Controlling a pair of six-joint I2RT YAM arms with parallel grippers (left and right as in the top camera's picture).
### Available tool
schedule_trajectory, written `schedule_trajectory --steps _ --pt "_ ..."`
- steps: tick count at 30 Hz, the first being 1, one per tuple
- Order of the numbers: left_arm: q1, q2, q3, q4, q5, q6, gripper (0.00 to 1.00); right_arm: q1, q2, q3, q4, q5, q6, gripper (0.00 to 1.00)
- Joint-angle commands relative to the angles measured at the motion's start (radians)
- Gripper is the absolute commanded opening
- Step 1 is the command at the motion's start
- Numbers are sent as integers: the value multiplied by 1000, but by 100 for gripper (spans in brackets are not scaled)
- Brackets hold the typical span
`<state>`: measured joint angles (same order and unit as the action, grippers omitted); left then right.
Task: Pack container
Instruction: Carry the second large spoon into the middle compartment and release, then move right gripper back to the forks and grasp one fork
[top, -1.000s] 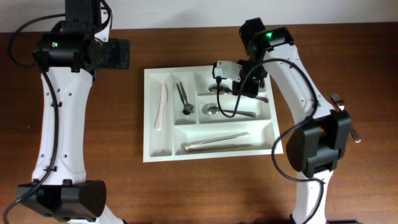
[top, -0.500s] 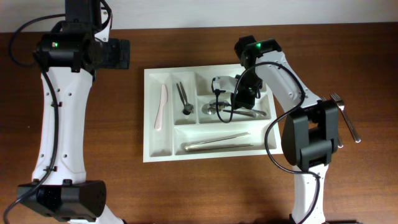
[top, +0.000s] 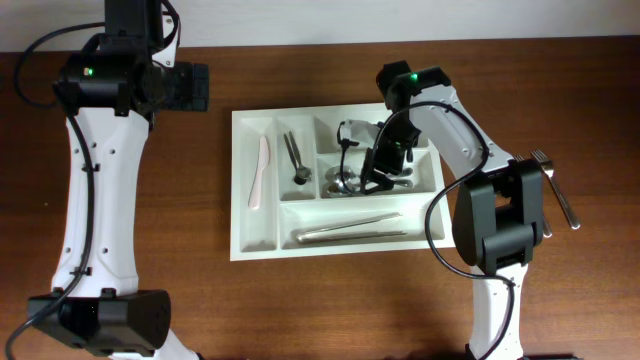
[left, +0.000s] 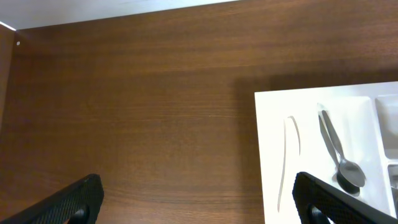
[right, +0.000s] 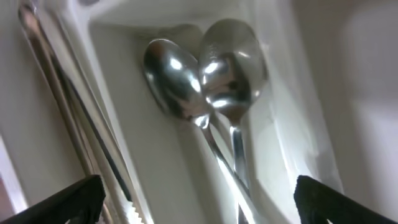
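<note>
Next, my right gripper needs to grab the fork on the tabletop by its handle near the neck (top: 555, 186), fingers across it, to lay the fork lengthwise in the container (top: 258, 232).
The container (top: 258, 232) is a white compartment tray in the middle of the table. In its middle long compartment lie two metal spoons (top: 343, 182), bowls side by side. The right wrist view shows them close up, one spoon (right: 177, 78) left of the other (right: 233, 62). My right gripper (top: 377, 170) hangs low over their handles, open (right: 199, 208), holding nothing. My left gripper (top: 196, 87) stays open (left: 199, 202) above bare table, left of the tray's far corner (left: 267, 124).
A pale knife (top: 259, 170) lies in the leftmost narrow compartment and a metal spoon (top: 296, 160) in the one beside it. Long metal utensils (top: 350, 230) fill the near compartment. A fork (top: 556, 188) lies on the table right of the tray.
The right gripper came down and left from the far compartment into the middle one, then opened. A spoon now lies beside the one that was there. The left arm has not moved.
</note>
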<state>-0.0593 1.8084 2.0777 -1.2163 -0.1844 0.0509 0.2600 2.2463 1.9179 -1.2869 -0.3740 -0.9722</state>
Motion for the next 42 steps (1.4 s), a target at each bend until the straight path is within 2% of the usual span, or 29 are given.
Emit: schedule_trajectory --steps 1,5,9,14,18,20,23,26,32,42 --pt "2 -6 8 -1 -6 -13 99 -25 -8 110 -4 29 190 99" --pt "2 -6 8 -1 -6 -13 99 -105 -27 246 -58 181 337 99" --pt "2 -6 8 -1 -6 -13 99 -241 -28 349 -143 201 415 99" --pt "2 -6 8 -1 -6 -13 99 -412 -28 345 -157 190 603 99" --pt "2 -6 8 -1 -7 -13 99 -532 -28 339 -163 172 655 100" --pt "2 -6 8 -1 -7 -13 99 -579 -28 336 -167 173 679 97" --pt "2 -6 8 -1 -6 -13 99 -632 -28 322 -172 188 679 87" --pt "2 -6 8 -1 -6 -13 99 -671 -28 286 -168 188 671 84" --pt "2 -6 8 -1 -6 -13 99 -686 -28 169 -112 191 548 79" --pt "2 -6 8 -1 -7 -13 99 -686 -28 -82 101 310 541 78"
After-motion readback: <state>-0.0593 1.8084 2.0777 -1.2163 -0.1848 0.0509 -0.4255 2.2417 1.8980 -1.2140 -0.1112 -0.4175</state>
